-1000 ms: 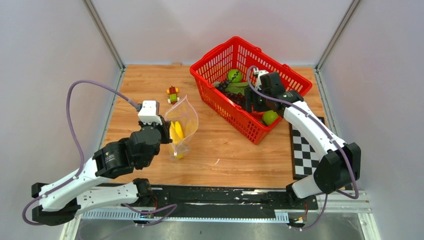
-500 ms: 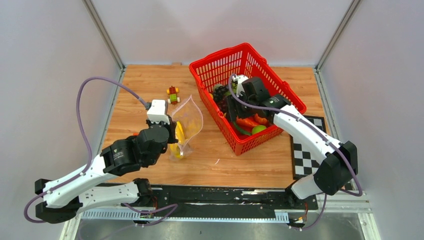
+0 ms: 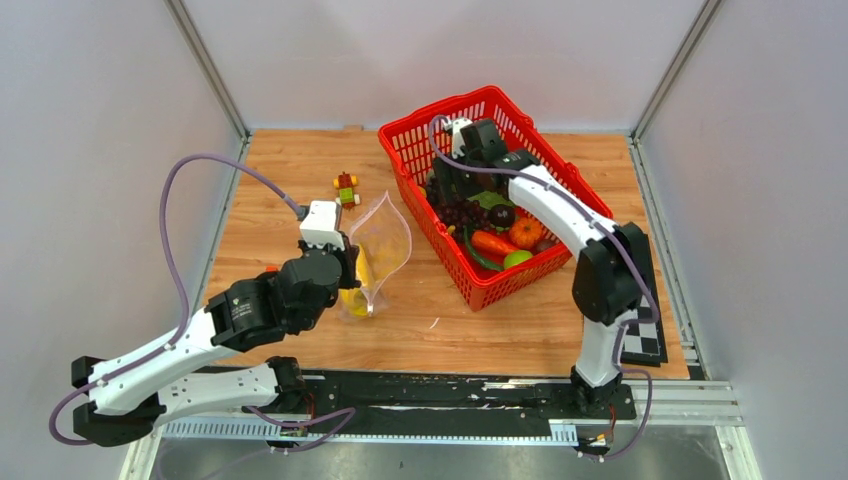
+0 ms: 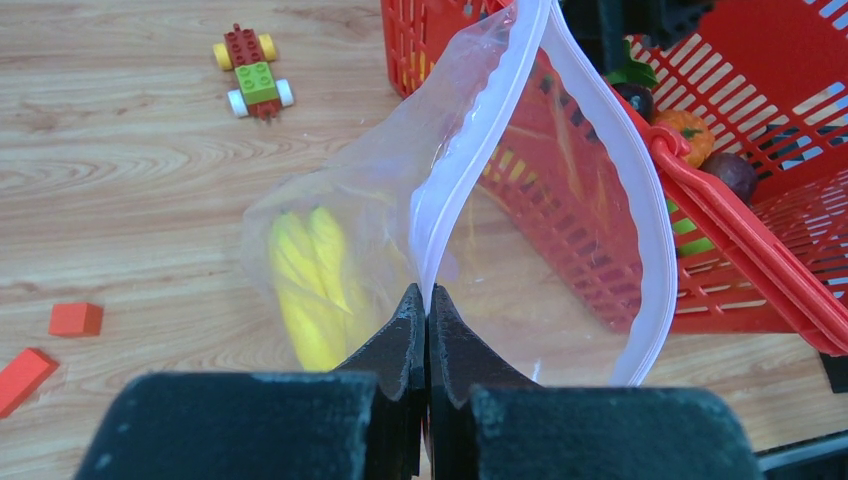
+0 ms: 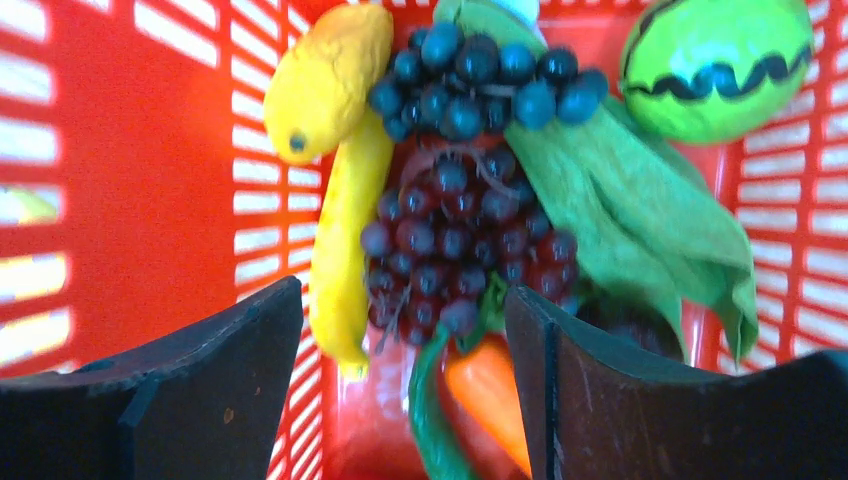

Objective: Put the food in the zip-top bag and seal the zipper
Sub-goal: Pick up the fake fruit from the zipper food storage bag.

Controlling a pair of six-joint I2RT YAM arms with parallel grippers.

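Observation:
One end of the purple grapes [image 3: 463,212] is the part my right gripper will grab next from above. The grapes will then hang free to go into the zip-top bag's opening [image 3: 389,242].
My left gripper [image 3: 350,265] [image 4: 426,300] is shut on the rim of the clear zip-top bag [image 3: 382,243] [image 4: 365,190] and holds its mouth wide open. The pale zipper [image 4: 652,240] loops round the mouth. Yellow bananas [image 4: 305,280] [image 3: 357,292] lie inside the bag. My right gripper [image 3: 447,188] [image 5: 403,292] is open inside the red basket [image 3: 430,110], just above purple grapes [image 5: 455,240] [image 3: 463,212]. A yellow piece [image 5: 338,230], an orange carrot [image 5: 490,390] [image 3: 492,243], a green leaf [image 5: 640,220] and a green ball [image 5: 715,55] lie around them.
A small block figure [image 3: 346,188] [image 4: 252,72] sits behind the bag. Two red bricks [image 4: 75,318] lie on the wood to the left. A checkerboard [image 3: 652,335] lies at the right edge. The basket's near wall [image 4: 720,240] stands right beside the bag's mouth.
The basket has slid and turned toward the bag. My right gripper has moved to the basket's far left part, over the grapes. My left gripper has shifted slightly right with the bag.

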